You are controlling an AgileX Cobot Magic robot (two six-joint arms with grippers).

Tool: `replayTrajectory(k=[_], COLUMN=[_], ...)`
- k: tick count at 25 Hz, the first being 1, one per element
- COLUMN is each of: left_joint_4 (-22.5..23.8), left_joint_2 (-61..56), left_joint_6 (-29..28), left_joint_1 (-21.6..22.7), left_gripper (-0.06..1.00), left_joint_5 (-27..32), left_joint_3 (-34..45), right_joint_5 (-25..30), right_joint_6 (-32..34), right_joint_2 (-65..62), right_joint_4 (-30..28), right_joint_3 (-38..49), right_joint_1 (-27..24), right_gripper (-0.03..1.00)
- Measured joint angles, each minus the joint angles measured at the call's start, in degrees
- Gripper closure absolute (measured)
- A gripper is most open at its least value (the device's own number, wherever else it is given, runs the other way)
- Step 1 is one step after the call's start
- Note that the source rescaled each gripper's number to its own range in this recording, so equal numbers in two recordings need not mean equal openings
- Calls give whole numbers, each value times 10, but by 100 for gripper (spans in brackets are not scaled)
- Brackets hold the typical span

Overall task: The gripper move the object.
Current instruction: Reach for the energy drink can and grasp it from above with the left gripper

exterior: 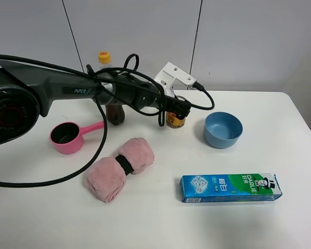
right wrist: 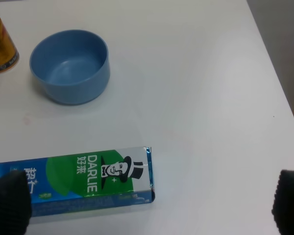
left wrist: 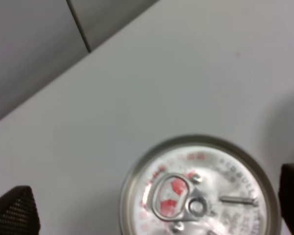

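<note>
My left gripper should move down before it closes on the can. My fingers are high by the can's silver top, above its gold side (exterior: 175,122), so they would miss if I closed now.
The gold-and-red can (exterior: 175,121) stands upright on the white table (exterior: 160,228), left of the blue bowl. My left gripper (exterior: 174,110), a black claw under a white mount, hangs right over it. In the left wrist view the can's silver pull-tab top (left wrist: 196,193) lies between the two fingertips (left wrist: 14,213). The left gripper (left wrist: 152,205) is open, with a gap on one side of the can. My right gripper (right wrist: 147,203) is open and empty in front of the toothpaste box; it is out of the exterior view. The can's side (right wrist: 0,44) shows in the right wrist view.
A dark cola bottle with a yellow cap (exterior: 104,57) stands behind the left arm. A pink scoop (exterior: 67,136) and a rolled pink towel (exterior: 119,162) lie at the left. A blue bowl (exterior: 223,129) (right wrist: 71,66) and a toothpaste box (exterior: 230,187) (right wrist: 88,181) sit at the right.
</note>
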Motion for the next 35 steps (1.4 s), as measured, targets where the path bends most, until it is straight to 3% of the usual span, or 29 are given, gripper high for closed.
replayTrajectory(k=[19,35], left_joint_4=[1,1], left_joint_2=[21,37], left_joint_6=[-56,-58], left_joint_1=[0,-13], left_gripper=[-6,-6], left_joint_5=[-28,-32], left_joint_3=[0,0], right_joint_5=[0,0], right_joint_6=[0,0], right_joint_2=[0,0], right_joint_4=[0,0], right_joint_3=[0,0], right_joint_1=[0,0], right_gripper=[-3,-3])
